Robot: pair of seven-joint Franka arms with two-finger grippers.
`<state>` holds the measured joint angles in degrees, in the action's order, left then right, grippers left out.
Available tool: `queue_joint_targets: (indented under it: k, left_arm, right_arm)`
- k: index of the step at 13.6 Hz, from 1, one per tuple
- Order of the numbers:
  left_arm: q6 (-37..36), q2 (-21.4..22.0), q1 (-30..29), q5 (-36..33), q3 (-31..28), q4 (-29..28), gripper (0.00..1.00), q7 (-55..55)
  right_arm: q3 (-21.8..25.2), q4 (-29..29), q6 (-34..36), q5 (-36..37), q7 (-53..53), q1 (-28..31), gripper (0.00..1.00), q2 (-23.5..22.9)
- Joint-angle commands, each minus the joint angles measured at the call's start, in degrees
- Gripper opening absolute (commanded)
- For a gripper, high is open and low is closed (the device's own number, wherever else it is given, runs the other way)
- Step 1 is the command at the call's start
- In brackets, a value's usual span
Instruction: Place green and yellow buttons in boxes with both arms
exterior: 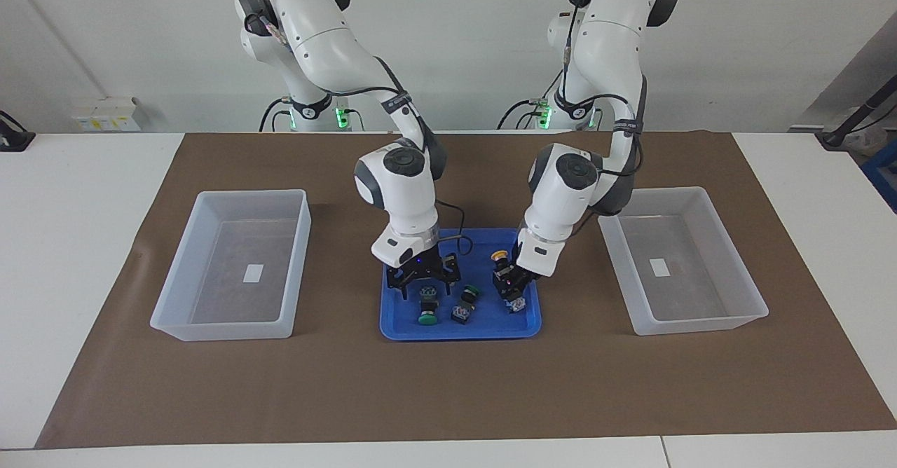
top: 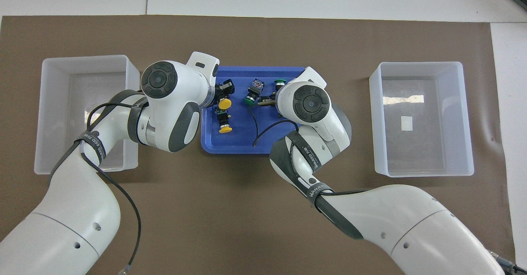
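My right gripper's fingers reach down beside the green button, low over the blue tray, so it is now time to close on the button.
All the buttons lie in the blue tray (exterior: 490,324) (top: 232,143). My right gripper (exterior: 425,287) (top: 267,100) is open and low over a green button (exterior: 428,310) whose cap (top: 280,81) points away from the robots. A second green button (exterior: 465,301) (top: 248,99) lies beside it. My left gripper (exterior: 513,287) (top: 222,92) is down at a yellow button (top: 225,103), whose bluish base (exterior: 517,305) sticks out under it. A second yellow button (exterior: 500,256) (top: 225,129) lies nearer to the robots.
One translucent box (exterior: 172,300) (top: 57,102) with nothing but its label stands toward the right arm's end in the facing view. The other box (exterior: 701,202) (top: 416,64) stands at the other end. A brown mat (exterior: 448,391) covers the table.
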<state>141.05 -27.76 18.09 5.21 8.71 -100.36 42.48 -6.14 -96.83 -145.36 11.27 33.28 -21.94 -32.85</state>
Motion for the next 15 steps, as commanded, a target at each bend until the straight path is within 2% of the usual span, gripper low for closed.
queue_joint_targets:
  k: [1,3,4,6,8,10,13,15]
  left_arm:
    - [1.07,0.69,0.81,1.03,-0.89,-1.42,0.15,-0.2]
    - [1.07,0.69,0.81,1.03,-0.89,-1.42,0.02,-0.29]
    - [1.07,0.69,0.81,1.03,-0.89,-1.42,0.0,-0.38]
    - [1.07,0.6,0.81,1.03,-0.89,-1.25,0.0,-0.55]
    - [0.55,0.51,0.55,0.94,-0.8,-0.28,0.0,-0.56]
    - [-1.37,0.16,0.28,1.12,-0.71,2.25,0.0,-0.47]
    - [-8.31,-0.98,0.02,1.21,-0.71,8.4,0.0,-0.38]
    - [-13.14,-1.07,-1.03,1.29,-0.71,11.4,0.0,-0.47]
  right_arm:
    - [-0.01,-1.34,-1.59,2.17,3.63,0.05,0.55,0.33]
    - [-0.01,-1.26,-1.33,2.17,3.64,0.14,0.14,0.33]
    - [-0.01,-1.17,-1.15,2.17,3.73,0.14,0.0,0.41]
    - [0.07,-0.82,-0.72,2.17,3.81,0.14,0.0,0.94]
    - [-0.01,-1.17,1.64,2.09,3.38,1.27,0.0,4.09]
    - [-0.1,-2.48,4.9,1.91,2.94,3.91,0.0,9.18]
    - [-0.19,-9.93,6.49,1.12,3.2,9.17,0.0,19.45]
    - [-0.19,-12.67,9.21,1.12,2.94,11.81,0.0,23.86]
